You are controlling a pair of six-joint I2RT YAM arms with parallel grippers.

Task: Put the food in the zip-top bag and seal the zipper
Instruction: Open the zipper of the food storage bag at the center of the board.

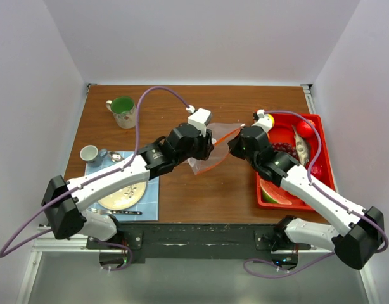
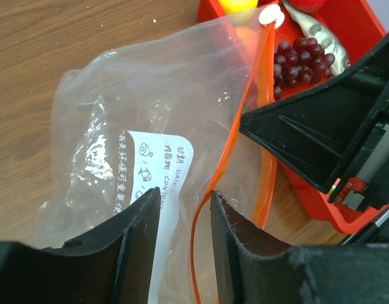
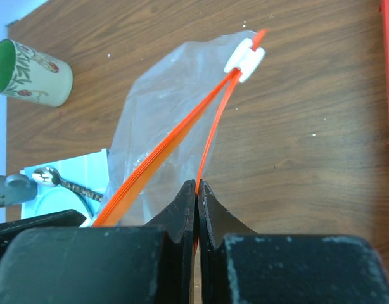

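Observation:
The zip-top bag will stay open for the food to go inside. To do that, my left gripper will next grab the bag by its free orange zipper edge (image 1: 216,144) (image 2: 205,199).
The clear zip-top bag (image 1: 204,163) lies mid-table between my grippers, its mouth facing the red tray (image 1: 324,166). My right gripper (image 3: 197,183) is shut on one lip of the orange-red zipper (image 3: 210,136) and holds it up. A white slider (image 3: 245,57) sits at the strip's far end. My left gripper (image 2: 185,212) is open, with the other zipper lip (image 2: 229,149) and bag film (image 2: 150,95) running between its jaws. The food is in the tray: lemon (image 1: 268,120), red apple (image 1: 303,130), grapes (image 2: 302,57), silver fish (image 2: 312,28), watermelon wedge (image 1: 275,192).
A green-lined mug (image 1: 123,111) stands at the back left. A small cup (image 1: 90,154), a spoon (image 3: 49,178) and the cream plate (image 1: 121,197) sit on a blue mat (image 1: 153,190) at the front left. The tray lies along the right table edge.

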